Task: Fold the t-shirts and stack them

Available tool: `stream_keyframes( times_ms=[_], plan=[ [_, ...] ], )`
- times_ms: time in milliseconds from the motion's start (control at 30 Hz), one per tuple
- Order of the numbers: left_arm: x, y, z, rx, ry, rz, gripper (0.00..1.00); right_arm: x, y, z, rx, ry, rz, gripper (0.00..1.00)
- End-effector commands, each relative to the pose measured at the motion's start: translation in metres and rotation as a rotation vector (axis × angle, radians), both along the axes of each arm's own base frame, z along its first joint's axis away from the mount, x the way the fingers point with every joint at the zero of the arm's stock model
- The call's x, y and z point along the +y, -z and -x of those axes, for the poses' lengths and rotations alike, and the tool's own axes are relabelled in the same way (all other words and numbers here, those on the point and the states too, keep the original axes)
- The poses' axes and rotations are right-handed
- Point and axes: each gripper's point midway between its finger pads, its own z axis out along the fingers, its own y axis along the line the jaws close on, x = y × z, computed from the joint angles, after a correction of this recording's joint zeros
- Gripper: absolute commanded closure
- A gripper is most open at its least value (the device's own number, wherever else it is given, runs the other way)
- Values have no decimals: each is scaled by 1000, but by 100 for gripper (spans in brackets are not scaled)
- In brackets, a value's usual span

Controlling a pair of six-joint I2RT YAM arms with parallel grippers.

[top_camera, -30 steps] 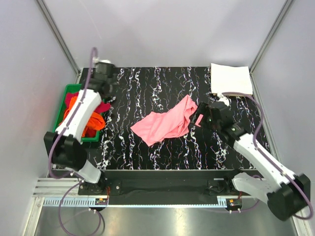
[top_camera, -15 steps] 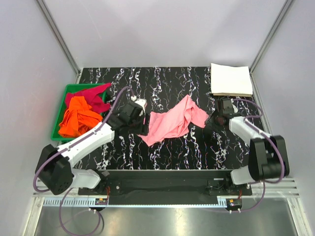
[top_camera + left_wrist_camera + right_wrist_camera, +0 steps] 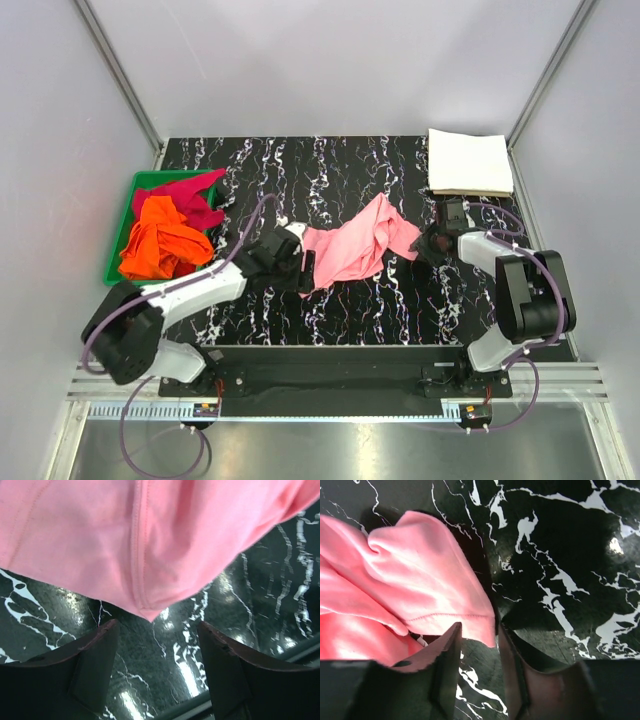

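Note:
My left gripper grabs the pink t-shirt's near corner [image 3: 305, 294] [image 3: 150, 615] next, opposite my right gripper's corner, to spread the t-shirt for folding.
A light pink t-shirt [image 3: 350, 248] lies crumpled in the middle of the black marbled table. My left gripper [image 3: 305, 270] is open at its near left corner. In the left wrist view the pink shirt's corner [image 3: 147, 607] points into the gap of the open gripper [image 3: 157, 627], just ahead of the fingertips. My right gripper [image 3: 423, 245] is at the shirt's right corner. In the right wrist view it [image 3: 479, 630] is closing, and the pink hem [image 3: 480, 627] reaches between its fingertips. A folded white t-shirt [image 3: 468, 162] lies at the back right.
A green tray [image 3: 120, 222] at the left edge holds a bright orange t-shirt [image 3: 160, 242] and a dark magenta-red t-shirt [image 3: 192, 196], both crumpled. Grey walls stand close on both sides and at the back.
My left arm swung from over the green tray to the pink shirt's near left corner. My right arm pulled back to the right and now sits at the shirt's right corner. The shirt shifted slightly.

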Motion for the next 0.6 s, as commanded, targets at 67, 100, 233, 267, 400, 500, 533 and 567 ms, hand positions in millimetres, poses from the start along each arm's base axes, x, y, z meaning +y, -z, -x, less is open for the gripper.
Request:
stream_keyframes(
  times_ms=[67, 100, 233, 267, 400, 500, 533, 567],
  plan=[
    [-3, 24, -20, -17, -60, -65, 32, -1, 4, -7, -5, 3, 14, 66],
    [-3, 27, -22, -14, -62, -73, 33, -2, 1, -8, -15, 0, 18, 83],
    [8, 30, -37, -43, -102, -170, 92, -9, -23, -21, -80, -10, 58, 100],
    [4, 11, -51, -90, -110, -178, 100, -15, -35, -26, -101, 2, 90, 100],
    [27, -65, -95, -214, -240, -209, 100, -51, -143, -43, -249, 78, 237, 100],
    [45, -140, -116, -329, -312, -114, 100, -73, -217, -34, -377, 139, 279, 100],
    [49, -165, -126, -367, -336, -79, 100, -78, -233, -29, -406, 152, 297, 100],
    [52, -177, -129, -385, -333, -68, 100, -81, -257, -19, -460, 166, 299, 100]
  ],
)
